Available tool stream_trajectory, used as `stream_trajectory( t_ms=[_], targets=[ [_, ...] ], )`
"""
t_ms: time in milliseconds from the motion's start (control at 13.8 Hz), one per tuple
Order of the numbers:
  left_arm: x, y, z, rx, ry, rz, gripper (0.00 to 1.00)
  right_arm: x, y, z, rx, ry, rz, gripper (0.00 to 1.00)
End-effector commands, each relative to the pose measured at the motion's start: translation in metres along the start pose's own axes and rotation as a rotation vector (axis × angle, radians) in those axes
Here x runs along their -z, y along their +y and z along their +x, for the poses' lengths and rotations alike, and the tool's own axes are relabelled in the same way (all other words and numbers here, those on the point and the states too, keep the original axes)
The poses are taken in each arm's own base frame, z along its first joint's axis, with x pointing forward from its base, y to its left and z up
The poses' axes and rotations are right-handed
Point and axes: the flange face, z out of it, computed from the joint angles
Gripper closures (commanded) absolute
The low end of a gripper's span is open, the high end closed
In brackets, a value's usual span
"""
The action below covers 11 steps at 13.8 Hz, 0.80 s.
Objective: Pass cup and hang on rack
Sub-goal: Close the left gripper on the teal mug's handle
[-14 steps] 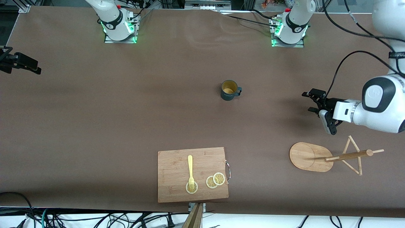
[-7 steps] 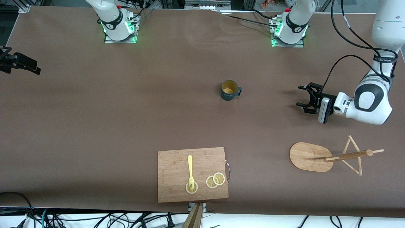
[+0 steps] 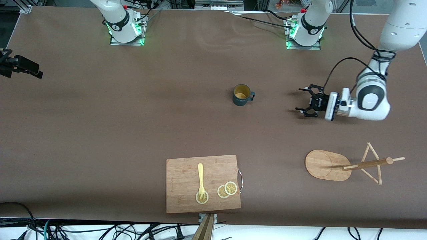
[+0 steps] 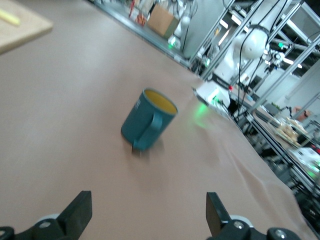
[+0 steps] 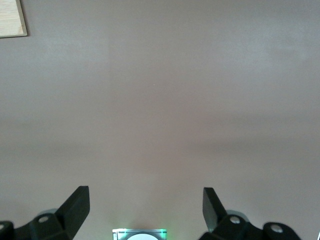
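Note:
The left gripper grabs the teal cup by its handle (image 3: 252, 96) (image 4: 149, 130) next, to hang the cup on the rack.
The dark teal cup (image 3: 241, 95) stands upright on the brown table, mid-table, its handle toward the left arm's end. It also shows in the left wrist view (image 4: 147, 120), handle facing the camera. My left gripper (image 3: 301, 100) is open and empty, low over the table between the cup and the left arm's end, pointing at the cup and a good gap from it; its fingers (image 4: 79, 212) frame bare table. The bamboo rack (image 3: 326, 165) stands nearer the front camera than that gripper, its post and pegs (image 3: 370, 163) free. My right gripper (image 5: 145, 210) is open and empty, high over bare table near its base.
A wooden cutting board (image 3: 202, 183) with a yellow fork (image 3: 200, 177) and lemon slices (image 3: 227, 189) lies near the table's front edge. A black clamp-like object (image 3: 20, 65) sits at the right arm's end. The right wrist view catches a board corner (image 5: 11, 19).
My left gripper has swung in from the left arm's end toward the cup and turned level to face it. The cup, rack and right arm have not moved.

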Motion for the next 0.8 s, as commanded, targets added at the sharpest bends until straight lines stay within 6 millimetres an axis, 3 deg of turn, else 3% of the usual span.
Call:
stream_trajectory(
  t_ms=[0,218,580,725],
  targets=[
    [-0.037,0.011,0.020,-0.112,0.016,0.028,0.00,0.001,0.004,-0.004,0.017,0.006,0.007,0.00],
    [-0.086,0.012,0.037,-0.165,0.000,0.029,0.00,0.001,0.004,-0.004,0.017,0.006,0.005,0.00],
    [-0.125,0.014,0.035,-0.340,-0.002,0.048,0.00,0.001,0.007,-0.004,0.023,0.008,0.007,0.00],
    [-0.136,0.011,0.024,-0.352,0.012,0.057,0.00,0.001,0.008,-0.004,0.022,0.009,0.007,0.00]
  ],
)
